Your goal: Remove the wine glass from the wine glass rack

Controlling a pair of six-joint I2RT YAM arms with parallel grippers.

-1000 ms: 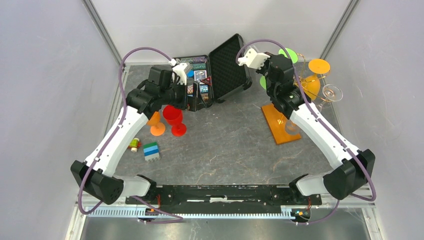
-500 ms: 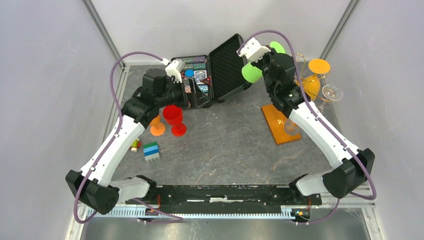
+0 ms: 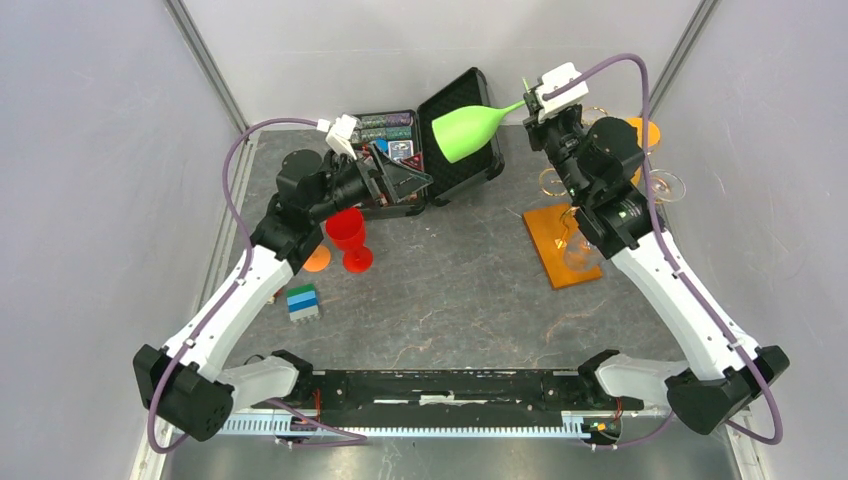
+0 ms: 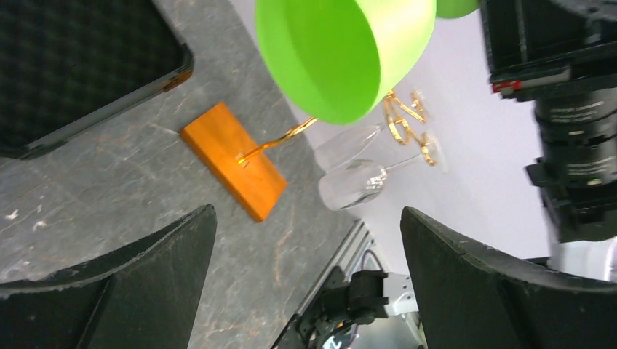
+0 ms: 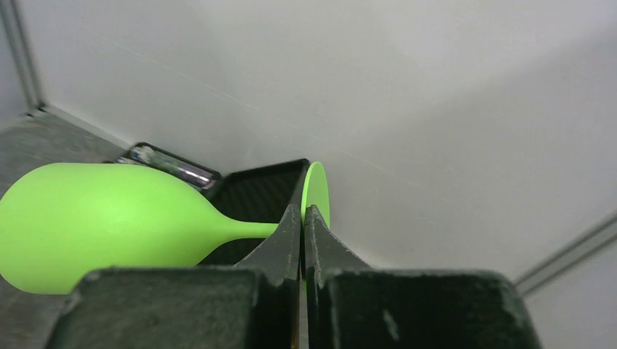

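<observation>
My left gripper grabs the green wine glass by its bowl rim next, since my right gripper holds the foot, which needs to come free to set the glass upright.
A green wine glass hangs level in the air above the black case, its bowl pointing left. My right gripper is shut on the thin disc foot, and the right wrist view shows the gripper pinching that foot with the green bowl to its left. The wine glass rack, gold wire on an orange-brown base, stands at the right with clear glasses hanging from it. My left gripper is open and empty, facing right. Its wrist view looks between the gripper jaws at the green bowl and the rack base.
An open black foam-lined case sits at the back centre with small items in it. A red goblet and an orange glass foot stand under the left arm. A stack of coloured blocks lies nearer. A clear glass hangs low on the rack.
The right arm has carried the green glass up and left off the rack, turning it level. The left arm has risen and swung its open gripper to the right.
</observation>
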